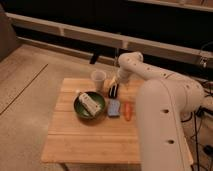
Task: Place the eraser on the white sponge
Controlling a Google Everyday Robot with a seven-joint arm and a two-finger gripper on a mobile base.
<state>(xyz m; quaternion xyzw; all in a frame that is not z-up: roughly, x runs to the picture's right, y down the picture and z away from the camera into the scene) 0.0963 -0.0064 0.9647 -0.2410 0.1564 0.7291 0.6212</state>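
Note:
My gripper grabs the eraser by its upper end (115, 87) next, to set the eraser on the blue sponge (114, 107).
The eraser (114, 91), a small black block, lies on the wooden table (95, 140) near its far edge, just right of the cup. My gripper (115, 85) hangs directly over it at the end of the white arm, open, its tips down at the eraser's top. Whether they touch the eraser I cannot tell. The white sponge (114, 107), a pale bluish pad, lies flat on the table just in front of the eraser, with a small gap between them.
A pale cup (98, 79) stands left of the eraser. A green bowl (80, 111) holding a cream-white block sits left of the sponge. An orange carrot-like piece (128, 111) lies right of the sponge. My white body fills the right side.

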